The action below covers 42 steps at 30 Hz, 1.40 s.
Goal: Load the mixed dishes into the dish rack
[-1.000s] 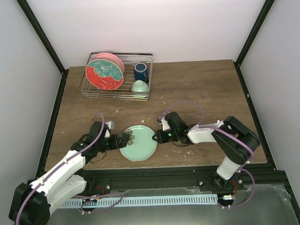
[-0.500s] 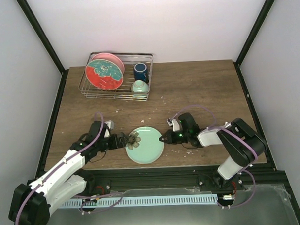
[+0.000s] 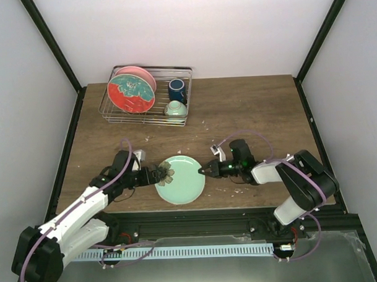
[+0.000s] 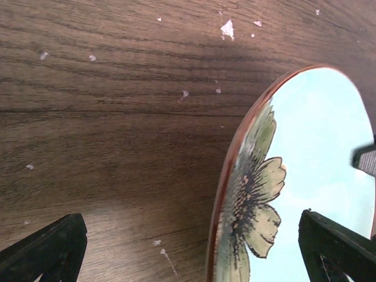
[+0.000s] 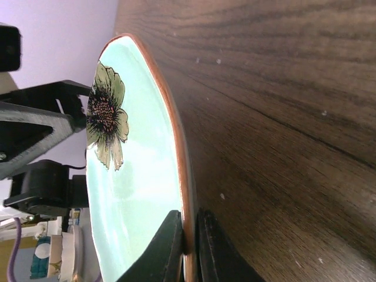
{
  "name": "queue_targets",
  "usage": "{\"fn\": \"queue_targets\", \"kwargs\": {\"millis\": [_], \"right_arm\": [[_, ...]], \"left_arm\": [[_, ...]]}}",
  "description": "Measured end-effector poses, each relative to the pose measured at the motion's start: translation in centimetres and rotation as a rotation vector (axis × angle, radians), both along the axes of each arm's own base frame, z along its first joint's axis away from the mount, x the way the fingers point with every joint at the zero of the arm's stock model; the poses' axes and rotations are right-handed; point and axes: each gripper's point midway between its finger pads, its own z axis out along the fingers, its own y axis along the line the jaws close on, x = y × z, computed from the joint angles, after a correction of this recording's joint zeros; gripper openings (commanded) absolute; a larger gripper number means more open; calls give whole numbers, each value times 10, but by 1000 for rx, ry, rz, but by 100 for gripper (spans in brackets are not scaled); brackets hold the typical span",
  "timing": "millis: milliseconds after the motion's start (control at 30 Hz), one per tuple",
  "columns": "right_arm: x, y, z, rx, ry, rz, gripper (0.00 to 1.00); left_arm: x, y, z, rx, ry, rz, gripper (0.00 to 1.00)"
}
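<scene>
Next, my left gripper grabs the pale green plate's rim beside the flower, so the plain part stays free to slot into the rack [image 3: 181,71].
A pale green plate with a flower print and brown rim [image 3: 182,180] is held up off the table near the front edge. My right gripper [image 3: 203,171] is shut on its right rim, one finger above and one below [image 5: 191,238]. My left gripper [image 3: 160,175] is open, its fingers straddling the plate's left rim by the flower [image 4: 191,235]. The wire dish rack [image 3: 181,71] stands at the back left. It holds the red-and-teal plate [image 3: 132,93], the pink plate [image 3: 141,73] behind it, the dark blue cup [image 3: 177,90] and the mint bowl [image 3: 176,108].
Small white crumbs dot the wood around the plate [image 4: 227,27]. Black frame posts stand at the table's sides and the table's front edge runs just below the plate. The left gripper also shows in the right wrist view [image 5: 41,123].
The plate has shifted a little to the right with my right gripper, which drew back rightward while holding the rim. My left gripper followed slightly to the right.
</scene>
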Motion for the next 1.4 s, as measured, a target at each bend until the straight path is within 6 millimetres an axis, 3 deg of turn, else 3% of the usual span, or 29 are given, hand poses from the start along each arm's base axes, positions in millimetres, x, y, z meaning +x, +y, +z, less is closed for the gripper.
{"fn": "queue_targets", "kwargs": {"millis": [400,700,867,1133,1233,1400], "right_arm": [[2,1,19,69,-16,13,1],[1,7,30,127,-25,47,1],[0,8,28,135,-18,59,2],[2,6,24,128,-21,53,15],[2,4,24,130,-27,53,16],[1,5,24,132,-27,58,24]], "left_arm": [[-7,-25,1,-128,2,-98,96],[-11,-43,13,-202,-23,-166,51],[-12,-49,19,-233,-30,-188,36],[-14,-56,26,-280,-24,-209,7],[-15,-59,34,-299,-49,-229,0],[-15,-59,34,-296,-48,-233,0]]}}
